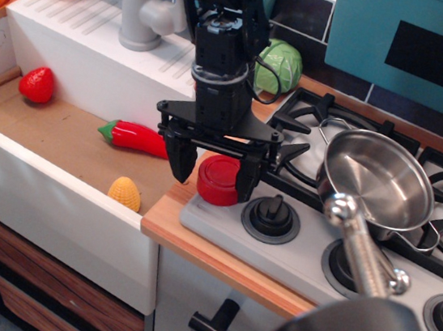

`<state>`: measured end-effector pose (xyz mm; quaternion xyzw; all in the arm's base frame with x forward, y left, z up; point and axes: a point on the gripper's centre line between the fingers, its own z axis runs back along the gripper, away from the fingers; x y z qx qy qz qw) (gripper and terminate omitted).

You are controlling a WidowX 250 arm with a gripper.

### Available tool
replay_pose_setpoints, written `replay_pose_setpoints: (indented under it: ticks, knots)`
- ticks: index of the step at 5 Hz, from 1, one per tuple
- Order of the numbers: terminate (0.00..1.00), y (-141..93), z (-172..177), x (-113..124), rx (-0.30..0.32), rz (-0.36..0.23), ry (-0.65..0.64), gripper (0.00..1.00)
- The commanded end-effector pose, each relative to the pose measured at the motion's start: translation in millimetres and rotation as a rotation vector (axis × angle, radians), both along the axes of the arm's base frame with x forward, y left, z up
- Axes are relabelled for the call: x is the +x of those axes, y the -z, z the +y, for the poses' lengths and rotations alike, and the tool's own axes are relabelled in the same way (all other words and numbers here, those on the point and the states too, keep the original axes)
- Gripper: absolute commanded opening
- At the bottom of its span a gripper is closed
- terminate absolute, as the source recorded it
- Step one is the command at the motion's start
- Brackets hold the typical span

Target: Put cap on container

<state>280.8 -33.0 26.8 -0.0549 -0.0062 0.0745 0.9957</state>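
Note:
I should grab the red cap by its round outer rim next, so that it can close the container.
The red cap sits on the front left corner of the stove, at the edge of the wooden counter. My gripper is open and lowered over it. One fingertip stands left of the cap and the other right of it, so the jaws straddle the cap without closing on it. The container is hidden, probably behind my arm near the back of the sink.
A red chili pepper, a strawberry and a yellow corn piece lie in the sink. A green cabbage is behind my arm. A steel saucepan sits on the burner. A stove knob is right of the cap.

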Motion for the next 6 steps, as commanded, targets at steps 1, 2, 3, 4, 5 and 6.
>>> replay_pose_setpoints:
  ticks: [1, 2, 3, 4, 5, 6]
  knots:
    - [0.00, 1.4, -4.6, 11.8, 0.033, -0.044, -0.020, 1.00]
    - [0.00, 5.8, -3.4, 17.2, 0.043, -0.046, -0.031, 1.00]
    - [0.00, -5.4, 1.3, 19.3, 0.028, -0.046, -0.038, 0.00]
    - [0.00, -37.7, 24.4, 26.8, -0.018, -0.038, -0.059, 0.00]
    - [0.00, -79.3, 52.7, 36.7, -0.058, -0.109, -0.113, 0.00]
    - [0.00, -102.2, 71.8, 51.0, -0.080, -0.127, -0.178, 0.00]
